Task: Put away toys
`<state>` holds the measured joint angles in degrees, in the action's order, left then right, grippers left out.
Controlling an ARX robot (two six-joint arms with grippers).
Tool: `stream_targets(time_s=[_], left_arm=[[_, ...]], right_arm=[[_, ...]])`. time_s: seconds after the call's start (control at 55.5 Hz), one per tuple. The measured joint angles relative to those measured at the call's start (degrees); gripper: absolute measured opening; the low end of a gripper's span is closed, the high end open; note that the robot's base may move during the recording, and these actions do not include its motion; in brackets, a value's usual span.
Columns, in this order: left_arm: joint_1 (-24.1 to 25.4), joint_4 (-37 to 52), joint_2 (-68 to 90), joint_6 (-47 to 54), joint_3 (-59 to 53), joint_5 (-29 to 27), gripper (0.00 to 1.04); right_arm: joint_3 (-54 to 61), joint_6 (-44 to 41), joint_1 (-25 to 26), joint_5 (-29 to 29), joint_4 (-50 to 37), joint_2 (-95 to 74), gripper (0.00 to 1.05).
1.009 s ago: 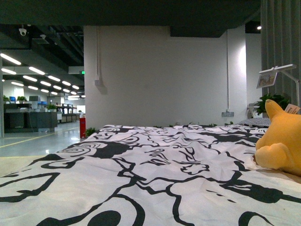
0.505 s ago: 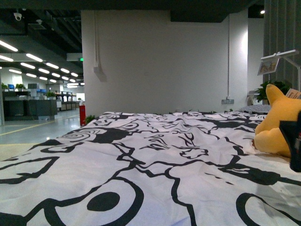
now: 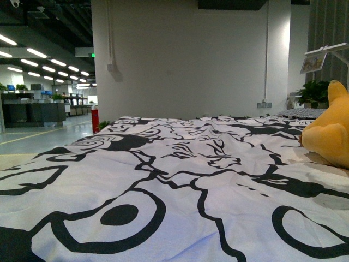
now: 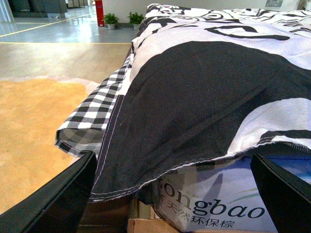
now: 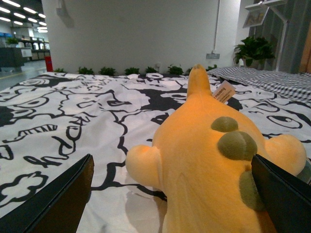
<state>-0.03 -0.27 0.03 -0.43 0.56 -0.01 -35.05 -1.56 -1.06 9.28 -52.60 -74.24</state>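
I need to put away the yellow-orange plush from the patterned bed cover (image 5: 82, 131), so my right gripper will next pick it up by its olive-spotted body (image 5: 234, 144).
A yellow-orange plush toy (image 3: 330, 136) lies on the black-and-white patterned bed cover (image 3: 163, 191) at the far right of the front view. In the right wrist view the toy (image 5: 209, 155) fills the middle, with olive spots and a paper tag on it. My right gripper (image 5: 172, 194) is open, its black fingers (image 5: 53, 201) spread on either side of the toy, right in front of it. My left gripper (image 4: 175, 194) is open and empty, low beside the bed's edge, facing the hanging cover (image 4: 194, 97). Neither gripper shows in the front view.
A printed mattress on a wooden bed frame shows under the cover at the bed's side. A checked sheet (image 4: 97, 116) hangs at the corner above an orange floor. A white wall, a lamp (image 3: 327, 52) and a potted plant (image 3: 316, 93) stand behind the bed.
The front view has tilted down toward the bed cover. The toy has slid further toward the right edge. A dark shape seen at the right half a second ago is gone.
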Motion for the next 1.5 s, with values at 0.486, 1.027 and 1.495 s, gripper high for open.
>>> stream_targets(time_s=[0.486,1.027,1.495], left_arm=[[0.0,0.0,0.0,0.0,0.0,-0.02,0.98],[0.0,0.0,0.0,0.0,0.0,0.0,0.98],[0.0,0.0,0.0,0.0,0.0,-0.02,0.98]], right_arm=[[-11.45,-2.34,-1.36,-0.61,-1.9,-12.83,0.98],[-3.58,-10.51,3.21,-1.75,-13.18,-16.68,0.98],[-1.9,-11.45,0.79,-2.14,-15.34,-14.91,0.47]])
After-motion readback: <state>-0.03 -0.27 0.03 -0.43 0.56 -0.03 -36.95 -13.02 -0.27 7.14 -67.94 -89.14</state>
